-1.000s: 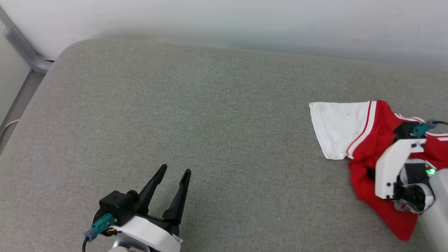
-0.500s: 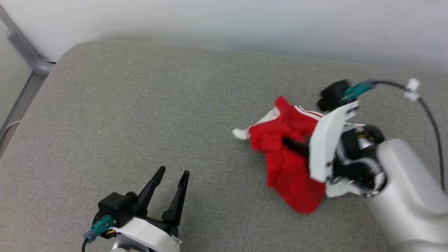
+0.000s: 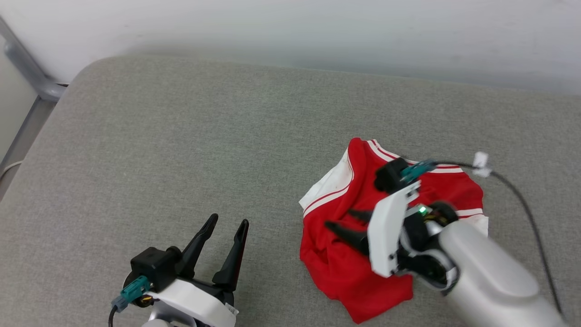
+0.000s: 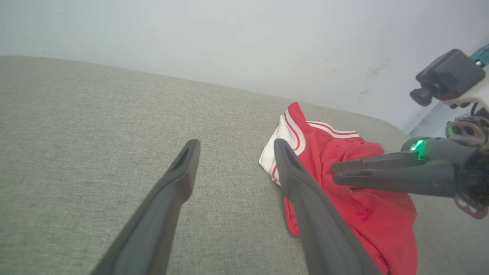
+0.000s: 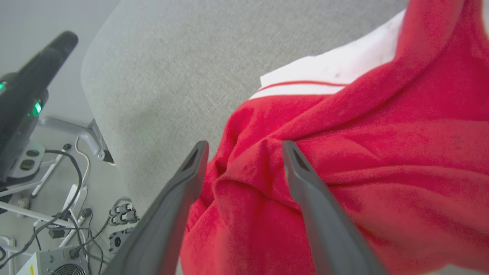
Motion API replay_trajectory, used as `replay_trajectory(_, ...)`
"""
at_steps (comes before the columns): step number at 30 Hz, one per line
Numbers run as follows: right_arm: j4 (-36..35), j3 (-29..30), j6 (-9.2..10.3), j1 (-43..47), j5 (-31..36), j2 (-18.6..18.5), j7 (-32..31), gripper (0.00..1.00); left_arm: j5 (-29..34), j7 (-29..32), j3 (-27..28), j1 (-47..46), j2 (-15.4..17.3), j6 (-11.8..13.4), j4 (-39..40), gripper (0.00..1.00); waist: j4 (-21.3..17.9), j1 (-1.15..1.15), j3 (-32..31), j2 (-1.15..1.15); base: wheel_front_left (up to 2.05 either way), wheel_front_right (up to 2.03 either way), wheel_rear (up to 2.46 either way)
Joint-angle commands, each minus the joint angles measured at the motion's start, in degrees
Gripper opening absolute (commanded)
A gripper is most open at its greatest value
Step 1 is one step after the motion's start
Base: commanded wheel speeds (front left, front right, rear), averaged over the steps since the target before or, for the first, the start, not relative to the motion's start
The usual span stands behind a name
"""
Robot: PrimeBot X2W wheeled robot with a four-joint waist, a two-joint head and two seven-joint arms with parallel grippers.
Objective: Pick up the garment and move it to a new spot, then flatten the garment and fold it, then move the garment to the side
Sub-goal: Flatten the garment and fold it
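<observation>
I need to pinch the garment by the white sleeve's edge (image 3: 311,195) with my right gripper next. That edge sticks out on the right side, while the red cloth (image 3: 348,270) lies bunched in a heap.
The garment (image 3: 338,272) lies crumpled on the grey padded surface, right of centre. It is red with a white sleeve (image 3: 327,184) and stripe trim on its left side, and its print is hidden. My right gripper (image 3: 338,218) hovers open just over the heap, fingers pointing left, holding nothing. In the right wrist view the open gripper (image 5: 245,144) has rumpled red cloth (image 5: 382,152) under it. My left gripper (image 3: 229,220) stands open at the lower left, well apart from the shirt. In the left wrist view the left gripper (image 4: 235,143) has the garment (image 4: 366,214) to its right.
The grey cushion (image 3: 181,136) stretches wide to the left and back, ending at a white wall. A metal frame tube (image 3: 27,68) runs past its far left corner. My right arm's cable (image 3: 522,200) loops over the shirt's right side. Floor cables and equipment (image 5: 57,214) lie beyond the cushion's edge.
My right gripper carried the garment from the right edge leftward toward the middle, set it down and opened. The left gripper has stayed put.
</observation>
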State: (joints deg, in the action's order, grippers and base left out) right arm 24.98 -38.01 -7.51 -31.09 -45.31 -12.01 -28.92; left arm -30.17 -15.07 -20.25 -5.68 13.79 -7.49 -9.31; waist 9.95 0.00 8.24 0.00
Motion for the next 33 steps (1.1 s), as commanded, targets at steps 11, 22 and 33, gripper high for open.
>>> replay_trajectory(11,-9.6,13.1,0.03,4.0,0.1,-14.5,-0.9,1.0,-0.1,-0.1,1.2,1.3,0.1,0.0,0.6,1.0,-1.8,0.0,0.0,0.0,0.0,0.0,0.0)
replay_trajectory(22,-13.5,23.6,0.04,16.1,5.0,-12.4,-5.5,1.0,-0.4,-0.1,0.9,1.0,0.3,0.0,0.4,1.0,-1.3,0.0,0.2,0.0,0.0,0.0,0.0)
replay_trajectory(33,-3.3,24.0,0.03,13.0,14.0,-6.3,-4.5,1.0,-0.7,-0.1,-0.4,-0.1,0.1,0.0,-0.1,1.0,-0.1,0.0,-0.2,0.0,0.0,0.0,0.0)
